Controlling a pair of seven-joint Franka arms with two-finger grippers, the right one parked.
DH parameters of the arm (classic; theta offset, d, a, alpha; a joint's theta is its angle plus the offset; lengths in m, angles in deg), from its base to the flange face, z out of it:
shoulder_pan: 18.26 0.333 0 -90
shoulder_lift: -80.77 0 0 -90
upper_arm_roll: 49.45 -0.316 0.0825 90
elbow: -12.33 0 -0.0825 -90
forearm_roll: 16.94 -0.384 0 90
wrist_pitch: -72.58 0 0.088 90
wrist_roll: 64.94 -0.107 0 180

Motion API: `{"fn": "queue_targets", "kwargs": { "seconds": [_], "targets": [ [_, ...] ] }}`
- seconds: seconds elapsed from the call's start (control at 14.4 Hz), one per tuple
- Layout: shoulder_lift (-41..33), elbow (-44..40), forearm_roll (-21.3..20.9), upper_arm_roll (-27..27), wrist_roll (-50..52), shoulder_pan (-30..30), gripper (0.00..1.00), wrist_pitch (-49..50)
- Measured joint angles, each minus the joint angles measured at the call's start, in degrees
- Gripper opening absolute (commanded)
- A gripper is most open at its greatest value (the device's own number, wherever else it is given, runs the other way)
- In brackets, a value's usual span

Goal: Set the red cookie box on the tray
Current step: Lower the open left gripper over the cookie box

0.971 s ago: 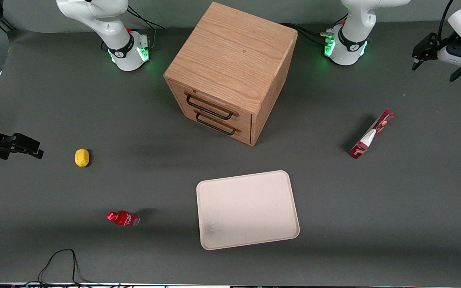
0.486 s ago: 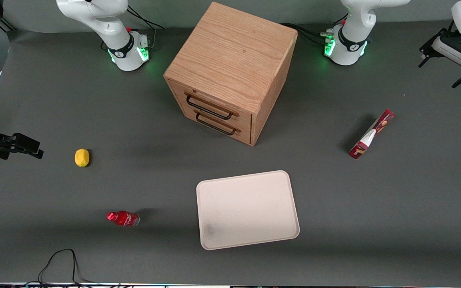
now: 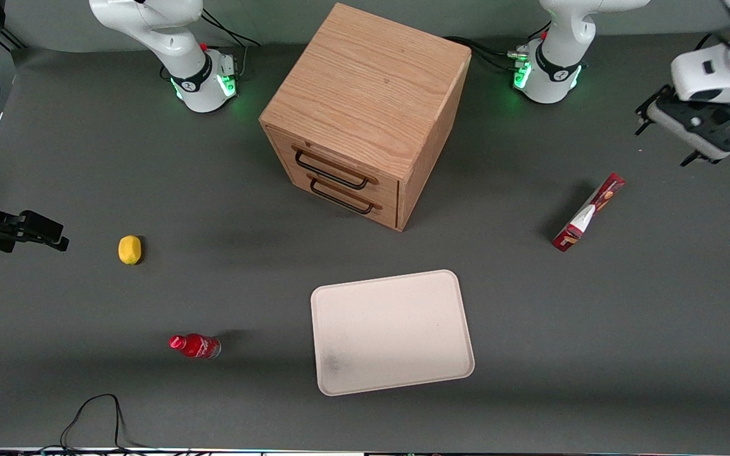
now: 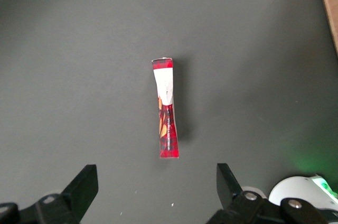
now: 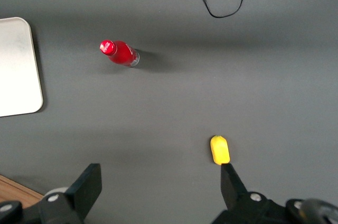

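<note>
To set the red cookie box on the cream tray [image 3: 390, 331], my left gripper should next grab its middle at the white panel's narrow tip [image 3: 592, 208].
The red cookie box [image 3: 588, 213] stands on its long narrow edge on the grey table, toward the working arm's end, apart from the tray. It also shows in the left wrist view [image 4: 166, 109], between and ahead of the fingers. The cream tray [image 3: 390, 331] lies flat and bare, nearer the front camera than the cabinet. My left gripper [image 3: 688, 133] hangs in the air above the table, farther from the front camera than the box and well above it. In the left wrist view the gripper [image 4: 156, 187] is open and empty, fingers wide apart.
A wooden two-drawer cabinet [image 3: 365, 114] stands mid-table, farther from the camera than the tray. A small red bottle [image 3: 194, 346] and a yellow lemon [image 3: 129, 249] lie toward the parked arm's end. A black cable [image 3: 96, 418] loops at the table's near edge.
My left gripper has moved nearer to the front camera and toward the red cookie box, turning as it went. The box and the tray have not moved.
</note>
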Motion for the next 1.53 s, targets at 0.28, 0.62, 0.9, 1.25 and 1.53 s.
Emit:
{"fn": "queue_targets", "kwargs": {
  "seconds": [0.28, 0.62, 0.9, 1.25, 1.53],
  "targets": [
    [0.1, 9.8, 0.0, 0.0, -0.2, 0.0, 1.00, -10.4],
    [3.1, 18.0, 0.0, 0.0, -0.5, 0.0, 1.00, -23.1],
    [8.1, 21.2, -0.1, 0.0, -0.7, 0.0, 1.00, -31.2],
    [15.1, 22.2, -0.1, 0.0, -1.9, 0.1, 1.00, -39.2],
    [20.4, 22.3, -0.1, -0.1, -3.4, 1.7, 1.00, -45.9]
  ]
}}
